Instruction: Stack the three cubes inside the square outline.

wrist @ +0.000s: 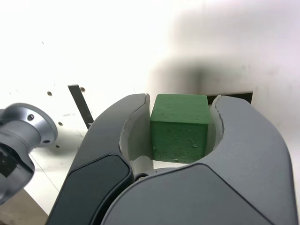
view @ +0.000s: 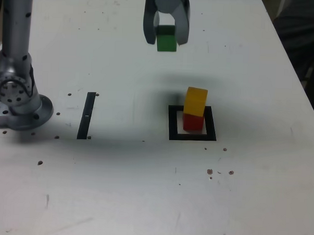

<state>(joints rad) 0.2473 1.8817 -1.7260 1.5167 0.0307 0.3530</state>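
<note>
The green cube (view: 166,39) is still far from the top of the yellow cube. It would miss the stack if I opened my gripper now, so I should first move it about 11 cm across, over the yellow cube, and lower it about 4 cm.
My gripper (view: 166,41) hangs high over the far part of the table, shut on the green cube (view: 166,39). The wrist view shows that green cube (wrist: 179,127) clamped between both grey fingers (wrist: 236,140). Below and toward the exterior view's right, the yellow cube (view: 196,101) rests on the red cube (view: 194,121), slightly askew. That two-cube stack stands inside the square outline (view: 173,122), whose black border shows around it. Only a dark sliver of the outline (wrist: 234,96) peeks past my fingers in the wrist view.
A narrow black strip (view: 86,115) lies flat on the exterior view's left of the outline. The arm's grey base (view: 19,103) stands at the table's left edge. Small dark specks dot the white tabletop (view: 143,190).
</note>
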